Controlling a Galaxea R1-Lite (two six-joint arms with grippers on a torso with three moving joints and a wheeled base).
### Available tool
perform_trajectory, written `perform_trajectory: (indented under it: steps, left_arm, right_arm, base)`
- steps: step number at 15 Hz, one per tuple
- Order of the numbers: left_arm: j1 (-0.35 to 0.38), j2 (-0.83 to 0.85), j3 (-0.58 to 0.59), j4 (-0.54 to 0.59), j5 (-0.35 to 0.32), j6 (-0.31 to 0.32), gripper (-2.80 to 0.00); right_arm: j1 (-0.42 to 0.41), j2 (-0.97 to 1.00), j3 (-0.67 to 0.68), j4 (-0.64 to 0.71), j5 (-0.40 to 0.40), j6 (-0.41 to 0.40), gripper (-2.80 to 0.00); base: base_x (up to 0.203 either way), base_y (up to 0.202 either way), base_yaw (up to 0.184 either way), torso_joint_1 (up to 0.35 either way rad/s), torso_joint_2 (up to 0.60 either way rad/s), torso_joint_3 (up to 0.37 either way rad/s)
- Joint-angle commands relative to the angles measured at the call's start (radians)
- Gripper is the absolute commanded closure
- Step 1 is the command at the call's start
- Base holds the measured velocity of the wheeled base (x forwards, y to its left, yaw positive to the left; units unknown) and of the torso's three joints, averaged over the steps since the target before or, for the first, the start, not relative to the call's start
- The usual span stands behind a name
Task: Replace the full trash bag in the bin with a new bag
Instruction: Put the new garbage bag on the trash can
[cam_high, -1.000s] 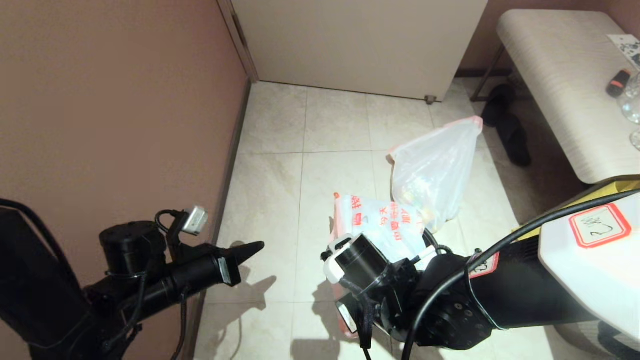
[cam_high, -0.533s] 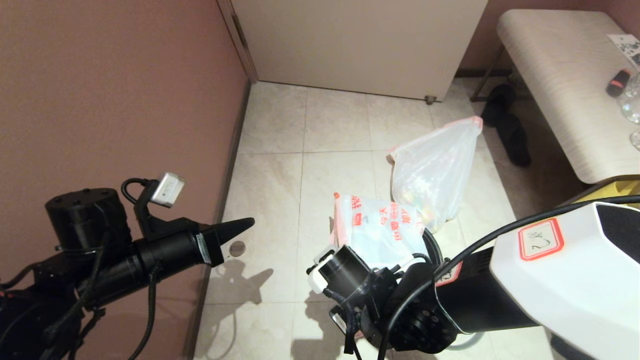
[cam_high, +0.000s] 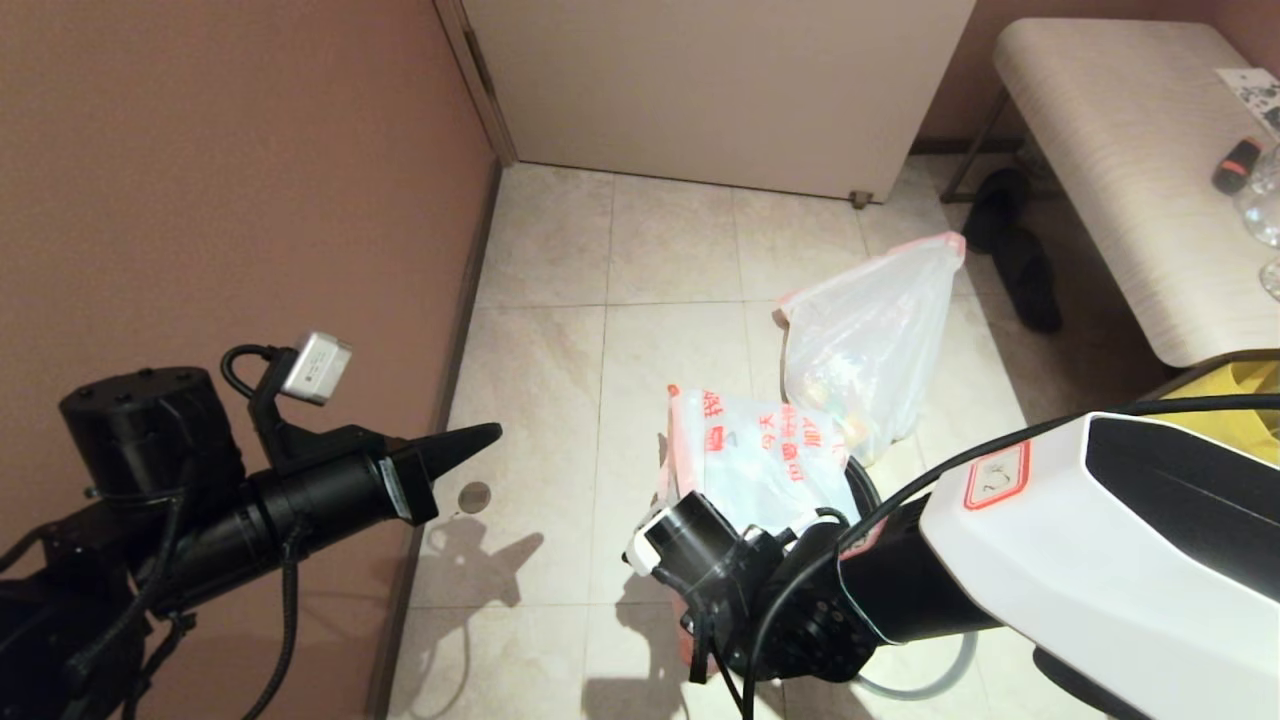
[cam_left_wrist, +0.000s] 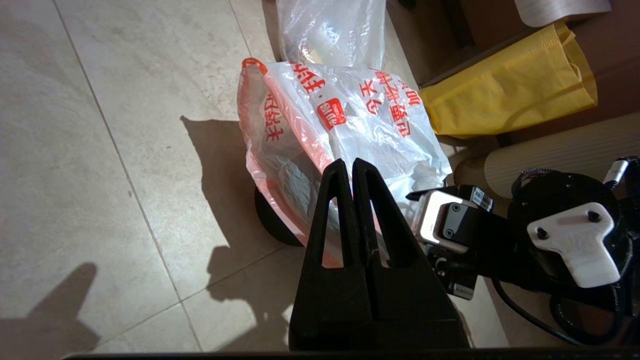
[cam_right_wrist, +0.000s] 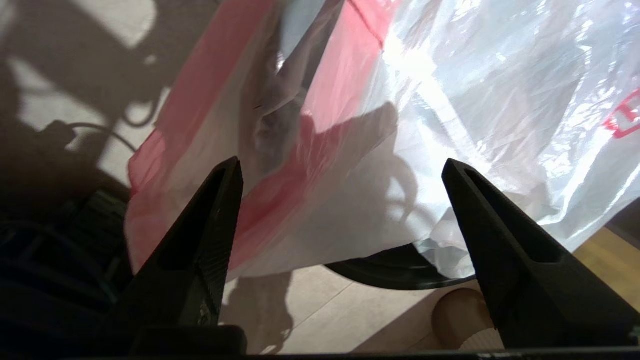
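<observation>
The new bag needs to be opened and fitted over the black bin (cam_right_wrist: 399, 269). My right gripper should grab the new bag by its red edge (cam_right_wrist: 282, 186) next.
The new bag (cam_high: 760, 455), white with bold red characters, stands crumpled over the black bin (cam_left_wrist: 272, 220), its red edge hanging down the bin's side. My right gripper (cam_right_wrist: 341, 167) is open just short of the bag (cam_right_wrist: 400, 100), with the bin's rim (cam_right_wrist: 395, 272) below and nothing between the fingers. In the head view the arm hides these fingers. My left gripper (cam_high: 490, 437) is shut and empty, held in the air to the left of the bag, pointing at it (cam_left_wrist: 350, 115). The full trash bag (cam_high: 870, 340) stands on the floor behind the bin.
A brown wall runs along the left, with a pale door (cam_high: 720, 90) at the back. A bench (cam_high: 1130, 170) carrying small items stands at the right, with black slippers (cam_high: 1015, 255) beside it. A yellow bag (cam_left_wrist: 505, 92) lies to the right of the bin.
My right arm has moved down a little, and the new bag has stayed still. The left arm has risen and shifted slightly left.
</observation>
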Motion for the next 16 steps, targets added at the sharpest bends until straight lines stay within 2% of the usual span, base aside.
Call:
perform_trajectory:
  steps: [1,4,7,8,13,16]
  left_arm:
    - [0.001,-0.001,-0.002,-0.006,-0.003,-0.003,0.00]
    - [0.001,-0.001,-0.004,-0.006,-0.003,-0.003,0.00]
    - [0.001,-0.002,-0.004,-0.006,-0.003,-0.003,0.00]
    - [0.001,-0.002,-0.004,-0.006,-0.003,-0.003,0.00]
    - [-0.001,-0.002,-0.004,-0.004,-0.003,-0.003,0.00]
    - [-0.001,0.001,-0.007,-0.001,-0.004,-0.003,0.00]
  right_arm:
    - [-0.012,0.027,-0.022,-0.005,-0.015,-0.006,-2.80]
    - [-0.034,0.061,-0.058,-0.007,-0.073,-0.058,-2.80]
    - [-0.053,0.070,-0.062,0.003,-0.094,-0.113,-2.80]
    - [-0.059,0.069,-0.064,0.008,-0.103,-0.115,0.00]
    - [-0.081,0.032,-0.058,0.052,-0.107,-0.115,0.00]
    - [-0.100,-0.029,-0.052,0.092,-0.101,-0.068,0.00]
  base:
    - [0.000,0.000,0.000,0.000,0.00,0.000]
    - [0.000,0.000,0.000,0.000,0.00,0.000]
    - [0.000,0.000,0.000,0.000,0.00,0.000]
    - [0.000,0.000,0.000,0.000,0.00,0.000]
    - [0.000,0.000,0.000,0.000,0.00,0.000]
    - [0.000,0.000,0.000,0.000,0.00,0.000]
